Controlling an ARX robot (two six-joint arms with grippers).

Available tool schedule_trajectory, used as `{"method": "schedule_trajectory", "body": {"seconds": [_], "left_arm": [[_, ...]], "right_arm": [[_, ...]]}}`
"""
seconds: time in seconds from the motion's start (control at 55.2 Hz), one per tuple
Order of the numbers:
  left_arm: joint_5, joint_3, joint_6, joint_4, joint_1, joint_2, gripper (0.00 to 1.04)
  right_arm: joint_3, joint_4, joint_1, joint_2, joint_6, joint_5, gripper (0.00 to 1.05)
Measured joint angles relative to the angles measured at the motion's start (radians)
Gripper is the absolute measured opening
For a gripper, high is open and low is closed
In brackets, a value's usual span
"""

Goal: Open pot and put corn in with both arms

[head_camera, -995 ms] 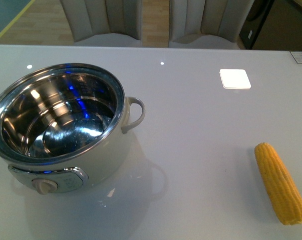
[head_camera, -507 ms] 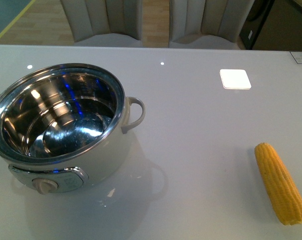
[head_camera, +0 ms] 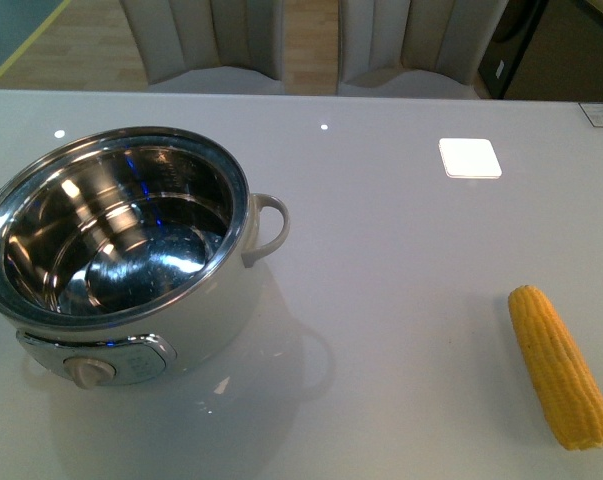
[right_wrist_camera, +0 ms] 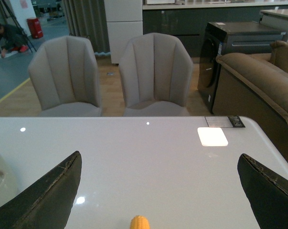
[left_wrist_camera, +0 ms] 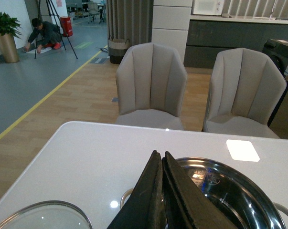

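Observation:
The corn (head_camera: 561, 365) needs to go into the open pot. My right gripper should next grab the yellow corn around its middle.
The cream-white pot (head_camera: 216, 305) stands open at the table's left front, its steel inside bare and its dial facing me. The yellow corn (head_camera: 561, 365) lies on the table at the right front, far from the pot. Neither arm shows in the front view. In the left wrist view my left gripper (left_wrist_camera: 159, 153) is shut with nothing in it, hanging above the pot's rim (left_wrist_camera: 258, 200). My right gripper (right_wrist_camera: 159, 156) is open wide above the table, and the corn's tip (right_wrist_camera: 140, 223) shows between its fingers, apart from both.
A round glass lid with a metal rim (left_wrist_camera: 41, 217) lies on the table beside the pot. A bright white square (head_camera: 470, 158) marks the table's back right. Two grey chairs (head_camera: 206, 45) stand behind the far edge.
Only the blue reflections inside the pot have shifted a little. The pot and the corn lie where they were.

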Motion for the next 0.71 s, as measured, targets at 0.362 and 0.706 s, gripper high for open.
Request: {"method": "schedule_trajectory", "body": {"seconds": [0.362, 0.706], "left_arm": [[-0.156, -0.043, 0.002, -0.104, -0.161, -0.151, 0.03], [-0.157, -0.074, 0.002, -0.166, -0.163, -0.258, 0.03]], "right_arm": [[0.0, 0.0, 0.0, 0.0, 0.0, 0.001, 0.96], [0.0, 0.0, 0.0, 0.0, 0.0, 0.0, 0.96]]}}
